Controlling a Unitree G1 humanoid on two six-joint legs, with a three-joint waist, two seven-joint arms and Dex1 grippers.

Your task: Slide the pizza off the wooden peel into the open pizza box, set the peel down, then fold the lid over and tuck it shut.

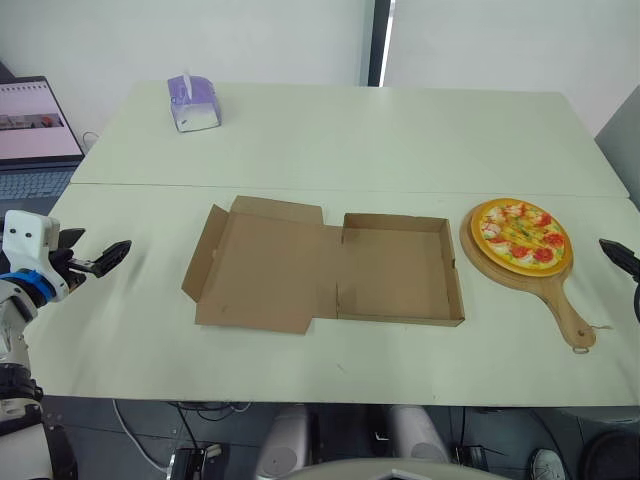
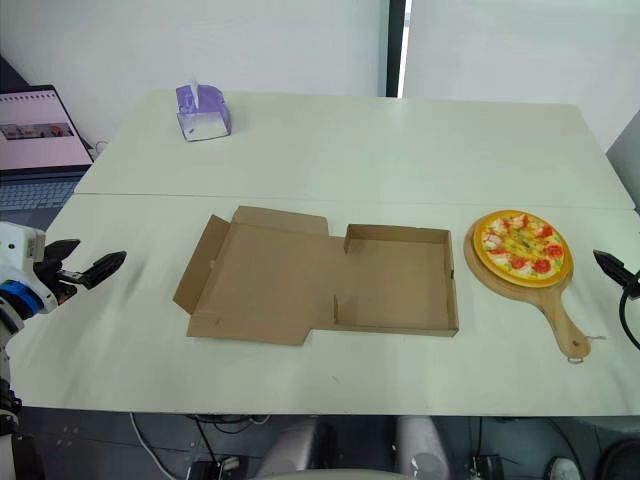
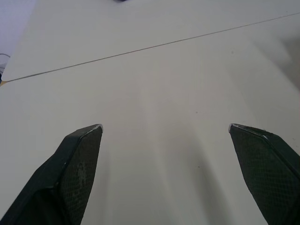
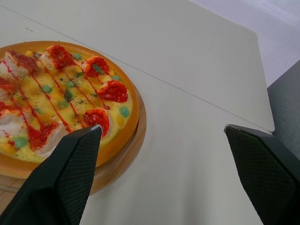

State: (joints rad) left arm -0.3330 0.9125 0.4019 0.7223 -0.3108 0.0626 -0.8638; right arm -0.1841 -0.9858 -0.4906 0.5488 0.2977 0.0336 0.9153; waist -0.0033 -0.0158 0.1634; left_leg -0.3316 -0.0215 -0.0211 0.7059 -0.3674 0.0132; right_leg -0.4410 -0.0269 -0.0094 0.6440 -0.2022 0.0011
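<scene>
Next, my right gripper grabs the wooden peel by its handle (image 1: 566,312), to slide the pizza off into the open pizza box (image 1: 395,272).
A yellow pizza (image 1: 520,235) with red toppings lies on the round wooden peel (image 1: 562,303), whose handle points toward the table's front edge at the right. The brown pizza box (image 1: 395,272) lies open mid-table, its lid (image 1: 262,265) spread flat to the left. My right gripper (image 4: 161,126) is open, hovering just right of the pizza (image 4: 61,98) and apart from it; it appears at the right edge in the head views (image 1: 614,250). My left gripper (image 1: 100,250) is open over bare table at the far left, well away from the box, with nothing between its fingers (image 3: 82,154).
A purple tissue box (image 1: 193,102) stands at the back left of the white table (image 1: 330,140). A laptop (image 1: 35,130) sits beyond the table's left edge. A seam (image 3: 154,46) runs across the tabletop behind the box.
</scene>
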